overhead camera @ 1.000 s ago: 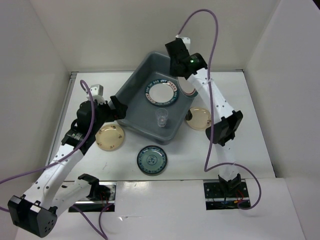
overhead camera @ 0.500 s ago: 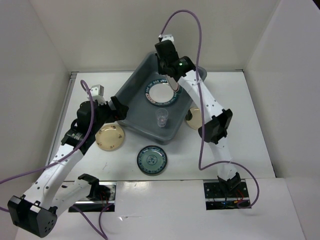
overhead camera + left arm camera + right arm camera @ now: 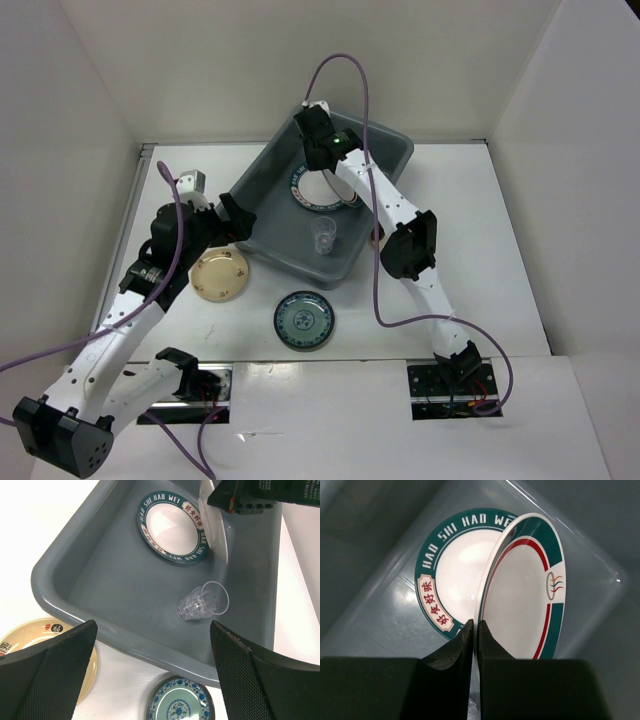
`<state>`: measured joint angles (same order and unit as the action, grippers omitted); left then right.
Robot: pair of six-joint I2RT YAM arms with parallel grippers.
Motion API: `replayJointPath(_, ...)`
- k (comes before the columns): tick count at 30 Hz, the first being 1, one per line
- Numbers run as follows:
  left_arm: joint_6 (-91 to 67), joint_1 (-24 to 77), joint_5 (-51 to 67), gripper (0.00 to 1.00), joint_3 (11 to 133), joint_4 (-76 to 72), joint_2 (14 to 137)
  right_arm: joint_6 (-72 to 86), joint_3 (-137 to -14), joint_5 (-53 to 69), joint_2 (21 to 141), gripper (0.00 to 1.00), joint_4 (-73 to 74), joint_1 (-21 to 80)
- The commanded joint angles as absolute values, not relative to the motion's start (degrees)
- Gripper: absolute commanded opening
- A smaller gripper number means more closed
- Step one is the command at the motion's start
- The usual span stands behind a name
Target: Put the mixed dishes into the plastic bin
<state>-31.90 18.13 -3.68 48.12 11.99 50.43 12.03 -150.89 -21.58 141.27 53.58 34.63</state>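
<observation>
The held plate stands on edge past the flat plate's middle, so it needs to move about 6 cm down and about 4 cm to the left, toward that middle, first. My right gripper should release it only then, or it would tip off.
The grey plastic bin (image 3: pixel 262 180) holds a white plate with a green lettered rim (image 3: pixel 318 190) lying flat and a clear cup (image 3: pixel 323 238). My right gripper (image 3: pixel 328 165) is shut on the rim of a second white green-red-banded plate (image 3: pixel 525 595), held on edge just above the flat plate (image 3: pixel 452 567); the left wrist view shows it tilted too (image 3: pixel 216 527). My left gripper (image 3: pixel 235 220) is open and empty at the bin's left wall. A beige plate (image 3: pixel 220 275) and a teal patterned plate (image 3: pixel 303 320) lie on the table. The other beige plate is hidden behind the right arm.
The bin sits at an angle in the middle back of the white table (image 3: pixel 480 250). White walls enclose the table on three sides. The right arm's elbow (image 3: pixel 405 248) hangs over the table to the right of the bin. The purple cable (image 3: pixel 345 75) loops above the bin.
My right gripper has swung left from the bin's far right rim to over the flat plate, carrying the banded plate. The left arm has barely moved.
</observation>
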Motion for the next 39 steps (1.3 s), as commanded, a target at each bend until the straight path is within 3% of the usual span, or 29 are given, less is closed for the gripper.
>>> replayJointPath(1, -33.13, 17.84, -2.99, 1.00, 49.57, 10.72, 49.39, 11.60, -155.39, -21.27, 141.33, 0.01, 50.19, 35.07)
replayJointPath(20, -34.19, 17.84, -1.93, 1.00, 49.04, 11.34, 49.39, 12.13, -160.93, -16.35, 150.73, 0.01, 50.71, 36.12)
replayJointPath(33, -34.72, 17.84, -1.41, 1.00, 48.52, 11.87, 49.92, 12.66, -162.07, -11.52, 154.86, 0.10, 49.66, 38.49)
replayJointPath(39, -35.24, 17.84, -1.41, 1.00, 48.52, 11.87, 49.92, 12.66, -162.07, -10.02, 156.09, 0.25, 49.66, 39.02)
